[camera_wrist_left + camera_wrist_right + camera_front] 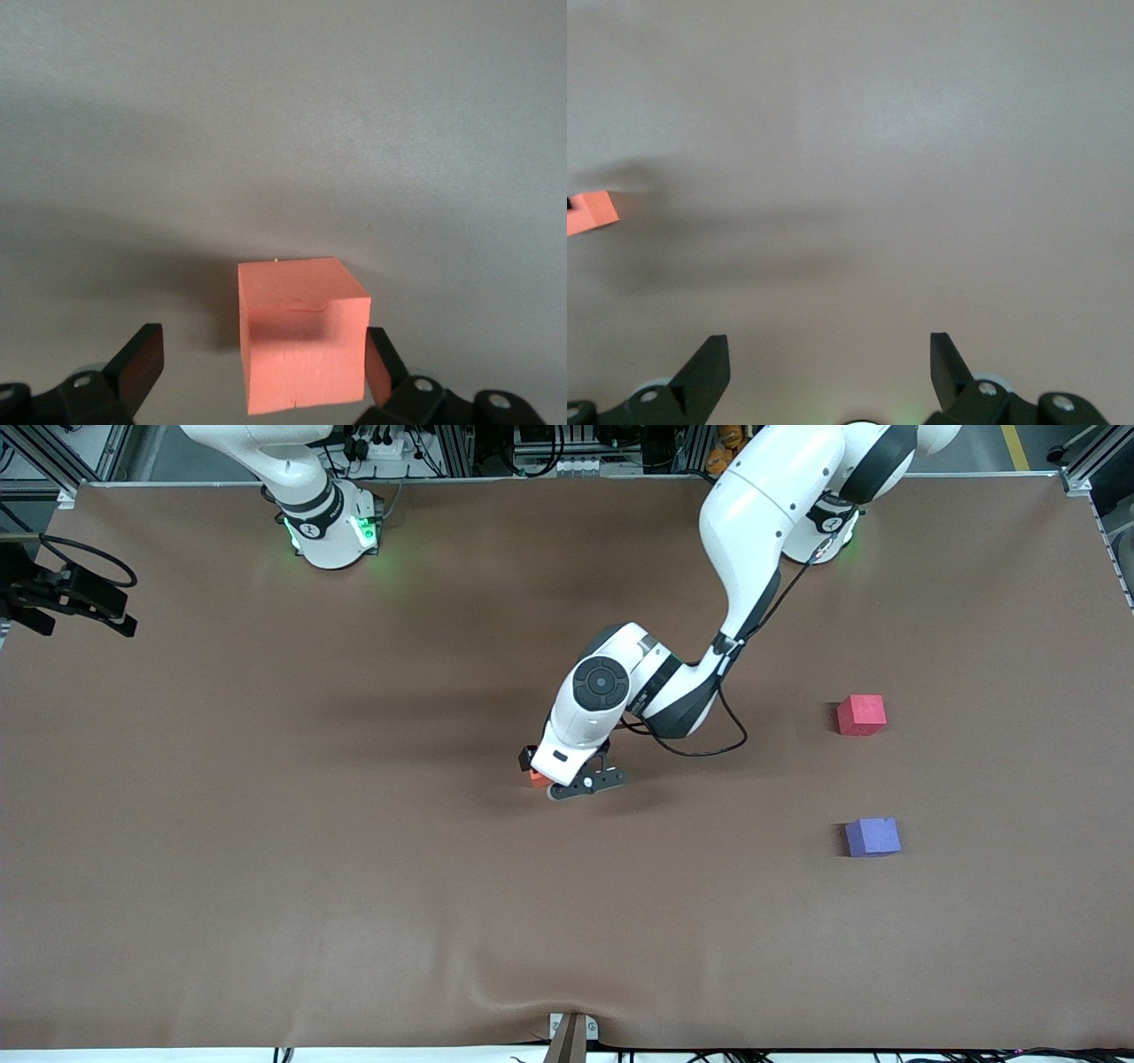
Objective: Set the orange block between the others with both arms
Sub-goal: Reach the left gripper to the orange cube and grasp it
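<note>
The left gripper grabs the orange block by its opposite sides next, to place it between the other cubes.
The orange block sits on the brown table near its middle. My left gripper is low over it and open, with the block between the fingers. One fingertip is right by the block's side and the other stands well apart from it. The red-pink cube and the purple-blue cube lie toward the left arm's end, the purple-blue one nearer to the front camera, with a gap between them. My right gripper hangs open over bare table; the orange block shows at the edge of its view.
The left arm reaches from its base to the table's middle, trailing a black cable. My black right gripper is at the right arm's end of the table. A small bracket and a wrinkle in the cover mark the near edge.
</note>
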Controlling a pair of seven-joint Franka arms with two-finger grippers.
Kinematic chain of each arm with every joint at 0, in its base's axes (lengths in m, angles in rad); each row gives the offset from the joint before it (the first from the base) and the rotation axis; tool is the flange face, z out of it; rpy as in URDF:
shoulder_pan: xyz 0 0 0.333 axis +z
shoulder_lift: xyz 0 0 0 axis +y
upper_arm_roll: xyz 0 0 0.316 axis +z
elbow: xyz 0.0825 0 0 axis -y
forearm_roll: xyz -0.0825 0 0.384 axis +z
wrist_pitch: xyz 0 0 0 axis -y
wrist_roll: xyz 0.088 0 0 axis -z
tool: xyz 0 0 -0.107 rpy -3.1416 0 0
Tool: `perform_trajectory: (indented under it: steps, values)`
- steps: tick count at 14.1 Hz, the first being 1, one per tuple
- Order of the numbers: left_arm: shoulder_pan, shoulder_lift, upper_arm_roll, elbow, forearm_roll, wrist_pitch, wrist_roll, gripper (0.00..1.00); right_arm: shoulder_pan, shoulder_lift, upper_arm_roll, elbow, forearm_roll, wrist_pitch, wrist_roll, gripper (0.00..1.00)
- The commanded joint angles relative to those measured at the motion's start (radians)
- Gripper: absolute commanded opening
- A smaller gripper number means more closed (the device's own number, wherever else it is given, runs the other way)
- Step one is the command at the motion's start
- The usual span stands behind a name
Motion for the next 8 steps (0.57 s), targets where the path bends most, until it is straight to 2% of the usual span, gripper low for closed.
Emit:
perform_trajectory:
  steps: [1,5,8]
  values:
    - [-0.022,0.037,0.016,0.040,-0.002,0.039,-0.022,1.00,-0.033,0.046,0.029,0.074,0.023,-0.032,0.015,1.00]
    - [-0.028,0.061,0.016,0.046,-0.002,0.053,-0.032,1.00,-0.025,0.053,0.026,0.006,0.021,0.062,0.012,1.00]
    - [-0.030,0.071,0.016,0.054,-0.004,0.090,-0.048,1.00,-0.027,0.052,0.026,-0.041,0.020,0.080,0.012,1.00]
